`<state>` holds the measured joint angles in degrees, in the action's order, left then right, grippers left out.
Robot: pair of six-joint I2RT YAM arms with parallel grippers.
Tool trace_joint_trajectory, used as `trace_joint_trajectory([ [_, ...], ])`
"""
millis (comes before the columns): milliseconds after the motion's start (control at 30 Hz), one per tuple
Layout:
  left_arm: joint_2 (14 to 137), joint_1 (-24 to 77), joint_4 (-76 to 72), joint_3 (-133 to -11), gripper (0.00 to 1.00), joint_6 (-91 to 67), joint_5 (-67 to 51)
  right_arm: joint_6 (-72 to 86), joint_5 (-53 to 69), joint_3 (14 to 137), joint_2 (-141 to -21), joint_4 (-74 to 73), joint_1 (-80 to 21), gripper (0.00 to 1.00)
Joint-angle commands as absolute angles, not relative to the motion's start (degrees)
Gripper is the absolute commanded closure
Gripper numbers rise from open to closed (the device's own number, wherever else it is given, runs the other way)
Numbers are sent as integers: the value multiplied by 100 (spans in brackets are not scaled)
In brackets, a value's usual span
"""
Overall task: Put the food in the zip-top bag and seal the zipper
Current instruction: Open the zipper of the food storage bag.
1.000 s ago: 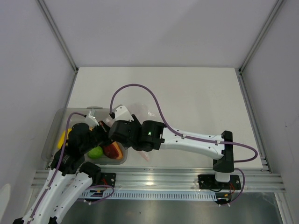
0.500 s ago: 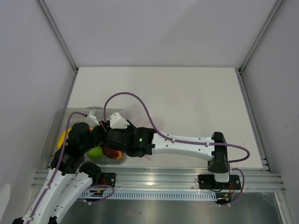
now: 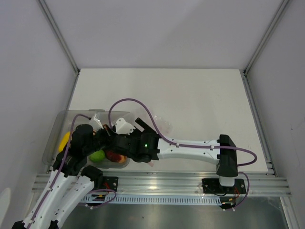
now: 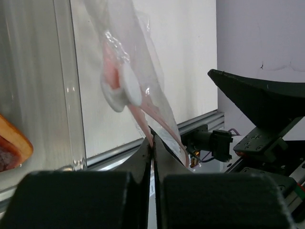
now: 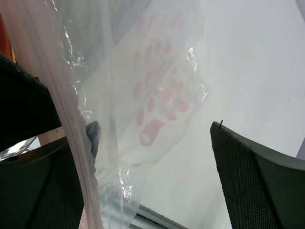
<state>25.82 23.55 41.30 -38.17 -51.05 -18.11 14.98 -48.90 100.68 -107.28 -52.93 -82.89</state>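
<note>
A finger shows through the clear film past the bag's zipper strip (image 5: 80,132). The robot's right gripper would hold the strip if it closed now, so it needs to close.
The clear zip-top bag (image 5: 157,90) with its patch of pink dots hangs between my two grippers; it shows faintly in the top view (image 3: 160,125). My left gripper (image 4: 152,143) is shut on the bag's pinkish zipper (image 4: 143,121) and sits by the bin in the top view (image 3: 102,135). My right gripper (image 5: 143,136) is wide open around the bag, the zipper (image 5: 71,143) lying against its left finger (image 5: 38,191); in the top view it is by the bin's right edge (image 3: 116,141). A lime-green fruit (image 3: 97,155), a red-orange slice (image 3: 114,156) and a yellow piece (image 3: 63,141) lie in the bin.
The grey translucent bin (image 3: 57,125) stands at the table's near left corner; its wall shows in the left wrist view (image 4: 62,95) with the slice's end (image 4: 12,149) behind it. The aluminium rail (image 3: 181,181) runs along the near edge. White walls enclose the table.
My right arm has moved only a little, its gripper staying by the bin's right edge beside the left gripper. The left arm has hardly moved.
</note>
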Motion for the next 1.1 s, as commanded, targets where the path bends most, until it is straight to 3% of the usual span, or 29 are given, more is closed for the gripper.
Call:
trace_joint_trajectory([
  [0, 2637, 2426, 3674, -3973, 99, -5001, -2303, 1538, -4703, 9976, -10582, -4562, -8271, 1],
  [200, 2724, 2443, 3647, -3990, 99, -4896, -2347, 1468, -4764, 9739, -10337, -4369, -8244, 2],
  [300, 2804, 2435, 3674, -4008, 99, -4817, -2364, 1512, -4571, 9564, -10109, -4254, -8174, 33],
  [333, 2830, 2435, 3665, -4017, 99, -4790, -2364, 1529, -4527, 9493, -10047, -4158, -8113, 50],
  [400, 2883, 2435, 3648, -3999, 99, -4755, -2399, 1477, -4448, 9274, -9845, -4061, -8069, 61],
  [433, 2918, 2435, 3595, -3999, 99, -4737, -2417, 1459, -4439, 9220, -9783, -3982, -8051, 76],
  [533, 3111, 2435, 3489, -4007, 99, -4597, -2513, 1538, -4395, 9071, -9607, -4008, -7972, 100],
  [733, 3831, 2549, 3156, -4078, 99, -4403, -2575, 2030, -4175, 8659, -9107, -4219, -7568, 100],
  [1067, 5658, 3383, 2707, -4858, 99, -4219, -2426, 1679, -5177, 7770, -8272, -4237, -6576, 100],
])
